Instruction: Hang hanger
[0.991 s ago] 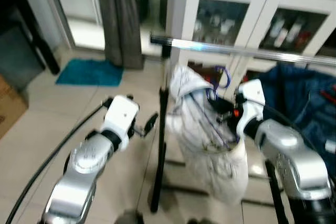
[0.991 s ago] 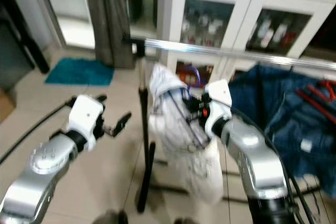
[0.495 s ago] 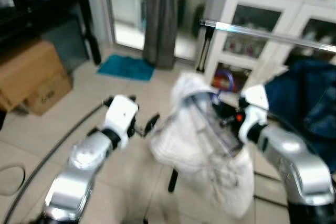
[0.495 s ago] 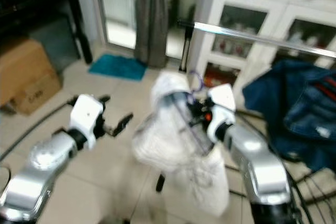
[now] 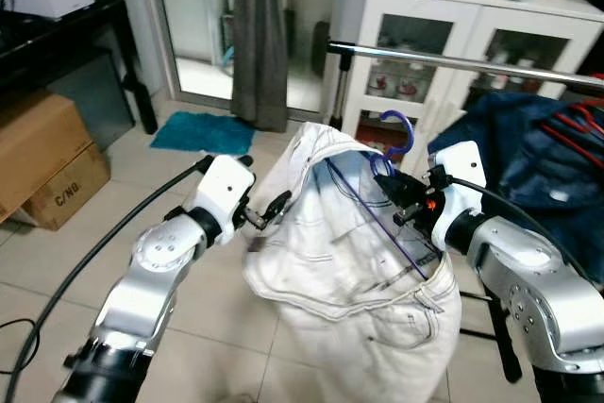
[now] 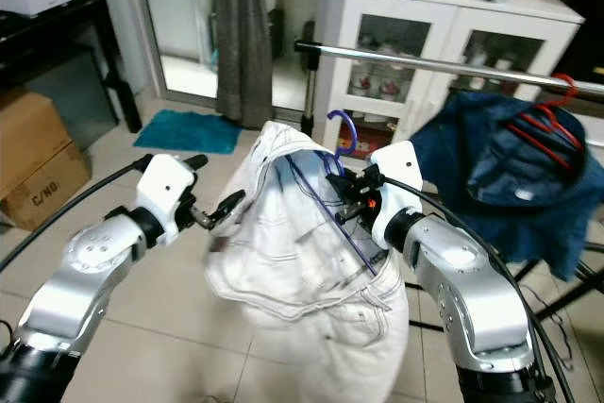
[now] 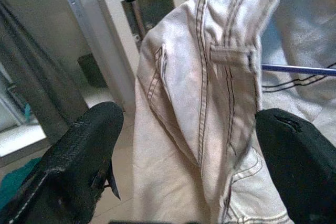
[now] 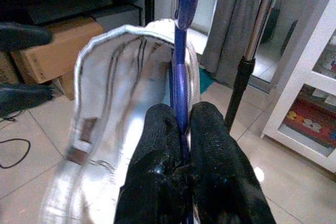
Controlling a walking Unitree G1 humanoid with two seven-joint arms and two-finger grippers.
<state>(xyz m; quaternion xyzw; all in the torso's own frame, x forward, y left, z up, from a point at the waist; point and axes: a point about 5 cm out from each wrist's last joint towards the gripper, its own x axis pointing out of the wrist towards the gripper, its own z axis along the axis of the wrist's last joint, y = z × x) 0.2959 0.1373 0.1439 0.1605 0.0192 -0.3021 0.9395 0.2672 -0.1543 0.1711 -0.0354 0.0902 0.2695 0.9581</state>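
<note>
The seamed waistband edge (image 5: 299, 176) of the trousers (image 5: 349, 271) stands up as a thin piece of cloth and the cloth below hangs slack, so my left gripper should grab that edge next.
A blue hanger (image 5: 400, 130) carries a white pair of trousers (image 5: 349, 271), held in front of me and lower than the silver rail (image 5: 453, 60). My right gripper (image 5: 398, 197) is shut on the hanger's stem just under the hook; in the right wrist view the two fingers (image 8: 163, 145) pinch the blue hanger (image 8: 181, 51). My left gripper (image 5: 264, 186) is open at the left edge of the trousers. In the left wrist view the white trousers (image 7: 210, 93) hang between its spread fingers (image 7: 79, 150).
A dark blue pair of jeans (image 5: 528, 158) on a red hanger (image 5: 578, 125) hangs on the rail's right part. A white glass-door cabinet (image 5: 453, 16) stands behind. Cardboard boxes (image 5: 42, 153), a teal mat (image 5: 198, 131) and a grey curtain (image 5: 260, 35) lie to the left. A black cable (image 5: 94, 252) trails from the left arm.
The whole view has shifted and sharpened, so the camera moved. The trousers now hang spread toward the left gripper, reaching its fingers. The right gripper stays shut on the hanger.
</note>
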